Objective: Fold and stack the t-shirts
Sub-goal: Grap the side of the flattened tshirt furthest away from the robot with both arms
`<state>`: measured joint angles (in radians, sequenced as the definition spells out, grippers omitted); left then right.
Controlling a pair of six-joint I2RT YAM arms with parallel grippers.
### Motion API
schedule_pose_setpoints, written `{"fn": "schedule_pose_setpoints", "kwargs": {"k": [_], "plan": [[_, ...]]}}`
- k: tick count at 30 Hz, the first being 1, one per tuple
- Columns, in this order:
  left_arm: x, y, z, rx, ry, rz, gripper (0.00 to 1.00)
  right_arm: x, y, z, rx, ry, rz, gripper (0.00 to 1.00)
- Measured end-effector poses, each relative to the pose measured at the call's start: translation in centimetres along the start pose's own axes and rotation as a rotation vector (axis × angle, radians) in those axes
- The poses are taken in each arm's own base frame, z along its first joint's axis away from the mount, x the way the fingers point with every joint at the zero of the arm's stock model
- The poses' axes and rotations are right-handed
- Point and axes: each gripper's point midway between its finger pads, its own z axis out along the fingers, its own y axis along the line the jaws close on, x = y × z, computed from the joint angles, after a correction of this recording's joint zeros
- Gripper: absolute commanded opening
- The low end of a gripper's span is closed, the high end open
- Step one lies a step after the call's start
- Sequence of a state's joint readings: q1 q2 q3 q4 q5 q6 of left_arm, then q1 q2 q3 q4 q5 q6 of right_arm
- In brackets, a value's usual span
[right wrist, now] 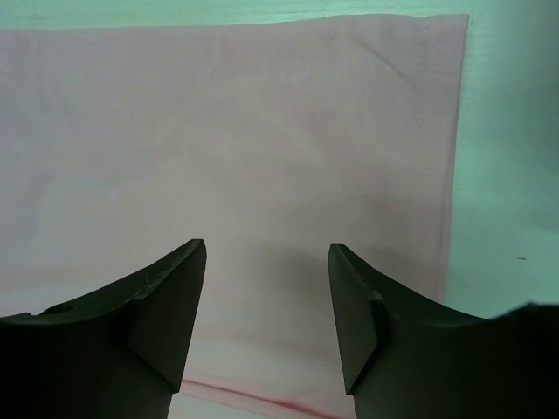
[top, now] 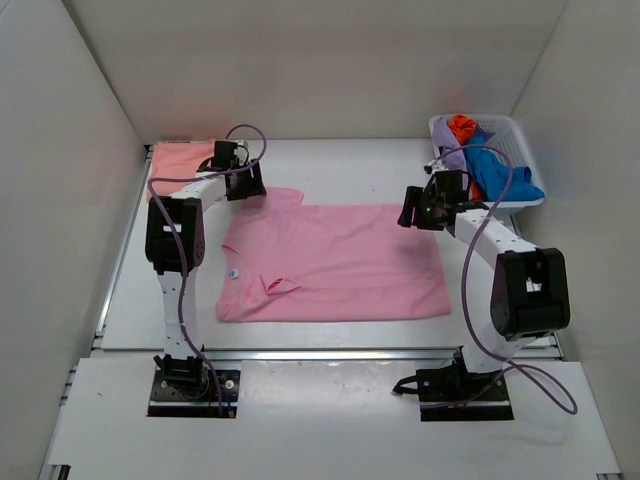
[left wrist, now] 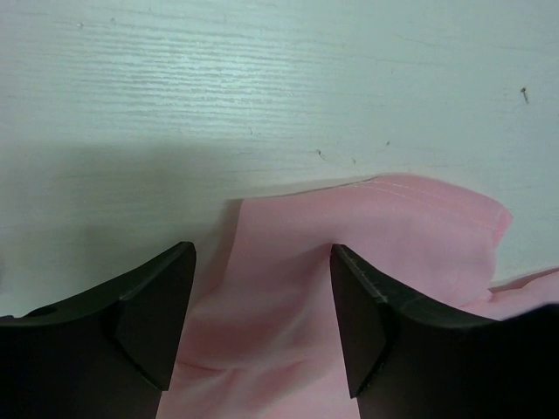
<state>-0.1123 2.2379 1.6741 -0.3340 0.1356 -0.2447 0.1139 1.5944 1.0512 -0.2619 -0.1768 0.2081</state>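
Note:
My left gripper needs to close now on the far sleeve's edge. Its fingers are low on both sides of that edge, one by the tabletop and one against cloth.
The light pink t-shirt lies flat in the middle of the table, collar to the left. The salmon-peach t-shirt lies folded at the back left corner. My left gripper is open over the pink shirt's far sleeve; in the left wrist view the sleeve lies between and beyond the open gripper. My right gripper is open over the shirt's far right hem corner; in the right wrist view the cloth fills the space under the open gripper. Neither gripper holds anything.
A white lattice basket stands at the back right, right behind my right gripper, holding purple, blue and orange cloth. White walls close in the table on the left, back and right. Bare table shows around the pink shirt.

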Motion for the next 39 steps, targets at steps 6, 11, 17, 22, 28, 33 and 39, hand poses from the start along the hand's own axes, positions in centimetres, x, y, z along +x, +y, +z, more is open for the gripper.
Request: {"fn": "schedule_pose_setpoints", "kwargs": {"k": [6, 11, 17, 22, 28, 33, 39], "plan": [[-0.9, -0.2, -0.1, 0.052, -0.02, -0.073, 0.18, 0.2, -0.6, 2.1, 0.024, 0.026, 0.016, 0.62], [1.3, 0.2, -1.4, 0.06, -0.029, -0.143, 0.0, -1.5, -1.1, 3.1, 0.068, -0.005, 0.049, 0.67], [1.9, -0.6, -5.3, 0.125, -0.05, -0.201, 0.0, -3.1, -1.9, 4.0, 0.139, -0.056, 0.109, 0.67], [-0.8, -2.4, -6.8, 0.211, -0.133, -0.193, 0.0, -3.9, -3.0, 5.8, 0.204, -0.072, 0.157, 0.61], [-0.1, -2.8, -6.8, 0.233, -0.112, -0.195, 0.0, -3.6, -4.1, 7.9, 0.279, -0.056, 0.186, 0.58], [1.7, -2.0, -6.5, 0.212, -0.061, -0.208, 0.0, -3.1, -4.5, 8.5, 0.327, -0.05, 0.194, 0.58], [3.3, -1.3, -7.1, 0.208, -0.027, -0.231, 0.0, -3.8, -4.9, 9.1, 0.357, -0.055, 0.203, 0.58]]}}
